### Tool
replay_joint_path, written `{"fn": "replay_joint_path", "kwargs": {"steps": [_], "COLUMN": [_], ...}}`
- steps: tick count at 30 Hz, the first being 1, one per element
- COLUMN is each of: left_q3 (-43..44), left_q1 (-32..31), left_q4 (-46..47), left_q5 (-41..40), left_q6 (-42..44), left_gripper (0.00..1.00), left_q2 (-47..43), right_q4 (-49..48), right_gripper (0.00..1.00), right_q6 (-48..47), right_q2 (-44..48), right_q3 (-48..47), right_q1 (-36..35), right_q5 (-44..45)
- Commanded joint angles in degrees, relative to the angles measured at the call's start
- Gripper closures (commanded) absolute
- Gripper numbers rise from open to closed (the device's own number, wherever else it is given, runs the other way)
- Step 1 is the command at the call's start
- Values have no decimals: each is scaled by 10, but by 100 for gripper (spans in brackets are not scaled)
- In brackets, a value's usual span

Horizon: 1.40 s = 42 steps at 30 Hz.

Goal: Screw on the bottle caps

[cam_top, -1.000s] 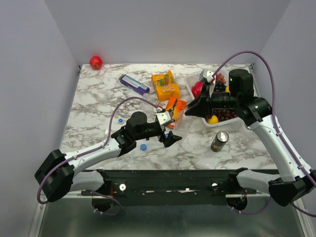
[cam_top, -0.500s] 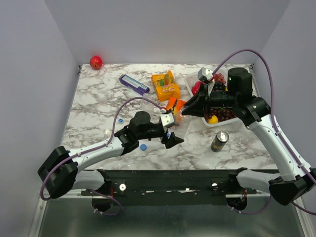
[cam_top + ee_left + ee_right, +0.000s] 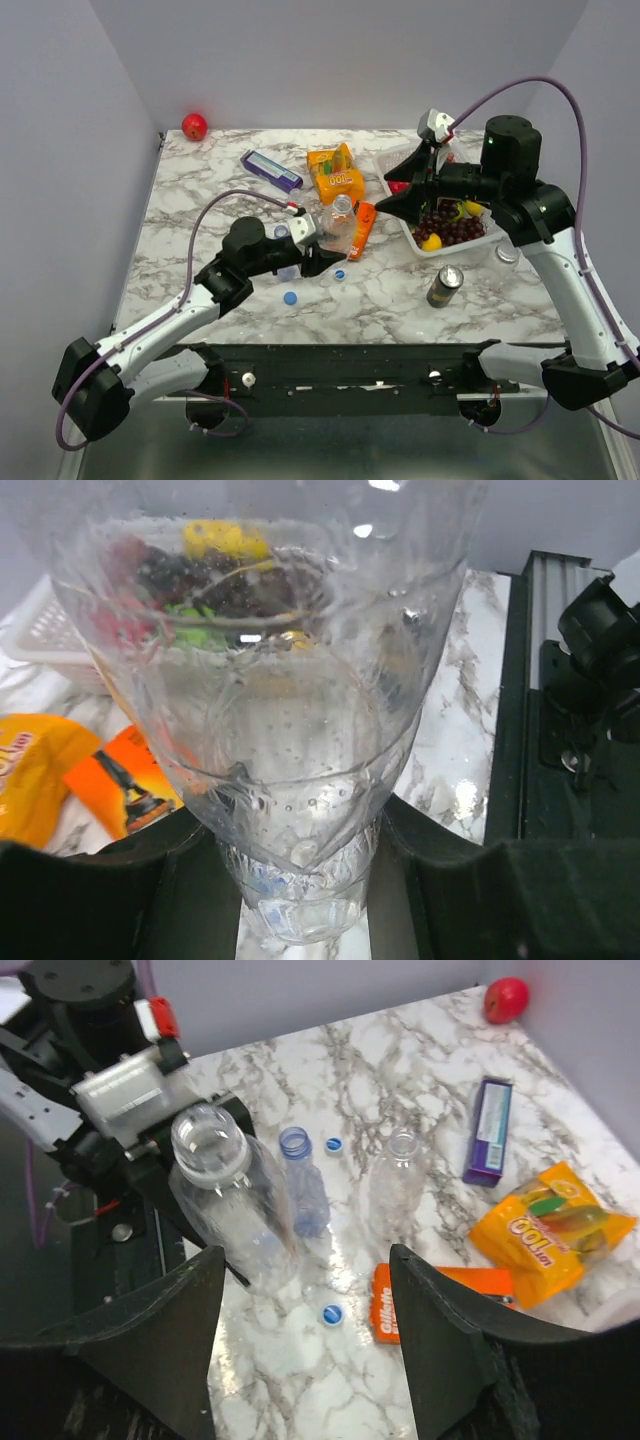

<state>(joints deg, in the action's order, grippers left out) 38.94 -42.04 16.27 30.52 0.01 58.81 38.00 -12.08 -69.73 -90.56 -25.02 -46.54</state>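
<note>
I need to grab a blue cap by its sides with my right gripper next. Its bottom then stays free, so it can screw onto the open neck of the bottle.
A clear bottle (image 3: 338, 226) with an open neck stands tilted at the table's middle, and my left gripper (image 3: 314, 260) is shut on its lower body. In the left wrist view the bottle (image 3: 270, 680) fills the frame between the black fingers (image 3: 120, 890). My right gripper (image 3: 397, 200) hangs open above and to the right of it, with nothing between its fingers (image 3: 460, 1360). Two more uncapped bottles stand to the left of the held bottle (image 3: 225, 1200): one blue-tinted (image 3: 300, 1185), one clear (image 3: 400, 1185). Blue caps lie loose on the marble (image 3: 340, 274), (image 3: 290, 297), (image 3: 333, 1144).
An orange razor pack (image 3: 362, 228) lies just right of the held bottle. A white fruit tray (image 3: 478, 240) and a dark can (image 3: 445, 285) are on the right. An orange snack bag (image 3: 337, 175), a purple box (image 3: 270, 170) and a red ball (image 3: 194, 126) sit at the back.
My left gripper has closed on the bottle and drawn back left with it. My right gripper has opened, let the bottle go and pulled away up and to the right.
</note>
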Motion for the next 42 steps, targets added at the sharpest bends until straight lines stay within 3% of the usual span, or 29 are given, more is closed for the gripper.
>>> {"fn": "replay_joint_path", "kwargs": {"steps": [1,4,5,7,9,11,16,24,32,42], "left_q3": [31,45,49,62,71,78,95,92,87,83], "left_q1": [42,73,81,114,143,167,230,278,299,308], "left_q4": [-53,-53,-53,-51,-48,-49,-60,-90,-95,-90], "left_q5": [13,-8,-24,-42,-67,-72,-73,-70,-66,-56], "left_q6": [38,53,52,37,11,-21,-53,-56,-62,-70], "left_gripper": [75,76,76,79,93,99,100,100,100,100], "left_q2": [-41,-62,-65,-70,-80,-91,-109,-131,-133,-126], "right_q4": [69,110,99,59,-5,-30,-70,-100,-106,-82], "right_gripper": [26,29,30,30,30,31,32,31,31,38], "right_q6": [-84,-213,-279,-322,-357,-379,-384,-437,-473,-484], "right_q2": [-45,-89,-96,-107,-120,-157,-240,-326,-349,-376], "right_q3": [-2,54,76,154,194,211,209,209,224,210], "right_q1": [1,-44,-76,-104,-124,-134,-140,-160,-177,-196], "right_q5": [11,70,92,139,157,157,169,168,180,208]}}
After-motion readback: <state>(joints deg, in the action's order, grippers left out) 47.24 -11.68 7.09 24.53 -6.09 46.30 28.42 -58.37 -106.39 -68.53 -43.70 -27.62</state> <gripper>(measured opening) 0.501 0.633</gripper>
